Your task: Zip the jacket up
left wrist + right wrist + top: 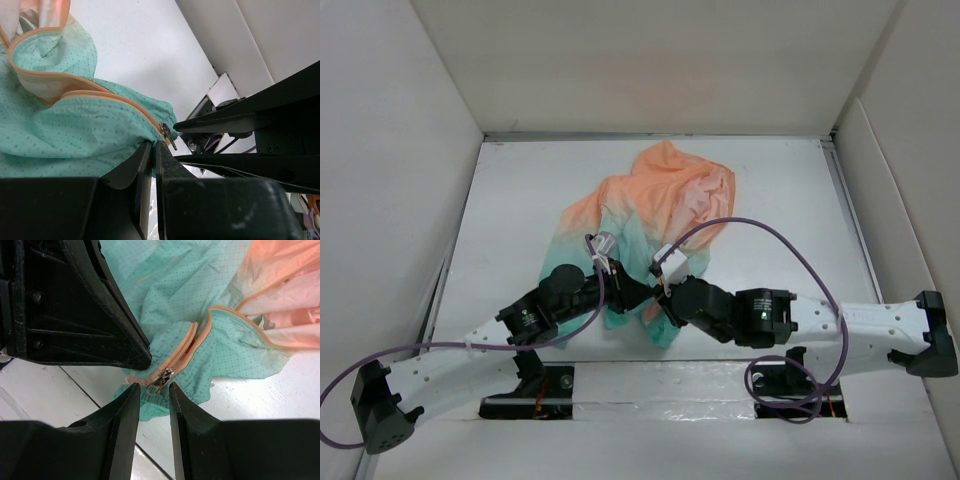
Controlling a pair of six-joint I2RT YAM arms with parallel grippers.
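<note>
I will next grab the metal slider's pull tab (153, 389) with my right gripper to zip up the jacket. My left gripper keeps holding the teal hem.
The jacket (660, 200) lies crumpled mid-table, orange at the far end and teal towards me. My left gripper (638, 293) is shut on the teal hem (100, 145), just beside the bottom of the orange zipper (115, 97). The metal zipper slider (167, 134) hangs right by its fingertips. My right gripper (153, 387) is open and faces the left one, with the slider's pull tab (159, 380) lying between its fingertips, not pinched. Above the slider the zipper (200, 335) is apart. The left gripper's black body (75, 305) fills the upper left of the right wrist view.
Tall pale walls (400, 150) box in the white table (520, 200) on the left, back and right. A purple cable (790, 250) loops above the right arm, and another (380, 365) trails along the left arm. Both arm bases sit at the near edge.
</note>
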